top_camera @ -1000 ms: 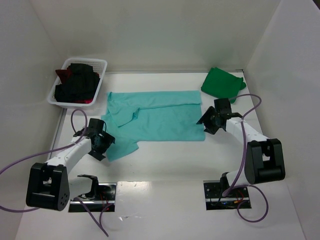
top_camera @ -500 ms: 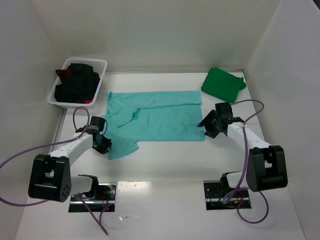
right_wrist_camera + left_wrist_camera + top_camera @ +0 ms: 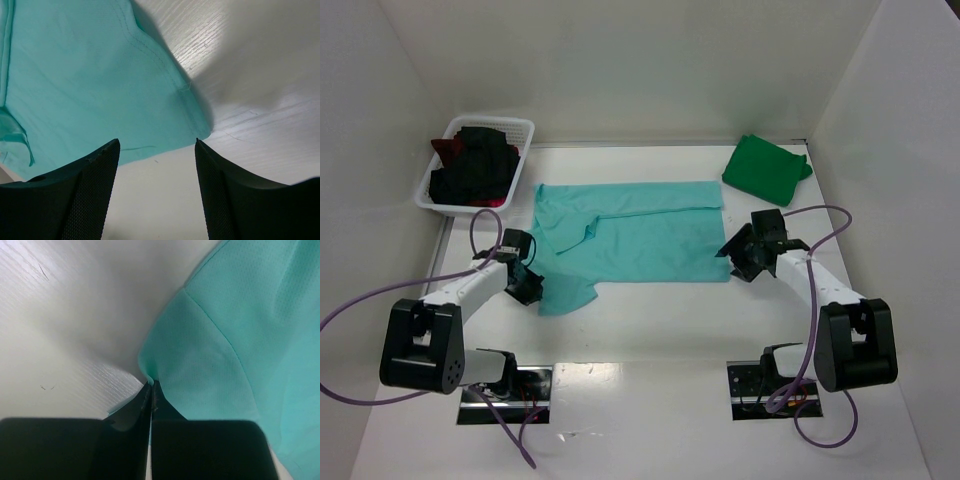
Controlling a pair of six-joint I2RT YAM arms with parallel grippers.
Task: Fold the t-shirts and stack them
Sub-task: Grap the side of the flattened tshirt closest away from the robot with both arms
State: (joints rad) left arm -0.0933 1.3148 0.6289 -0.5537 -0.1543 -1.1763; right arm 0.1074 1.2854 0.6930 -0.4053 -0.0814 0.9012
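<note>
My right gripper grips the light teal t-shirt's near hem corner next, opposite the held sleeve, to fold the t-shirt's near side over evenly.
A light teal t-shirt [image 3: 630, 235] lies spread across the middle of the table, its top part folded over. My left gripper [image 3: 527, 283] is at its near left sleeve, jaws shut on the sleeve's edge; the left wrist view shows teal cloth [image 3: 220, 355] pinched at the fingertips [image 3: 151, 390]. At the shirt's near right corner my right gripper [image 3: 744, 258] stands open; in the right wrist view the fingertips reach just over the teal hem [image 3: 150, 147], the cloth's edge between them. A folded darker green t-shirt [image 3: 766, 170] lies at the back right.
A white lattice basket [image 3: 518, 170] at the back left holds black and dark red shirts [image 3: 472, 168]. White walls close in the table on the left, back and right. Purple cables loop from both arms.
My left gripper moved in onto the sleeve and went from open to shut on its edge. The right gripper drew slightly nearer the shirt's right corner and stayed open.
</note>
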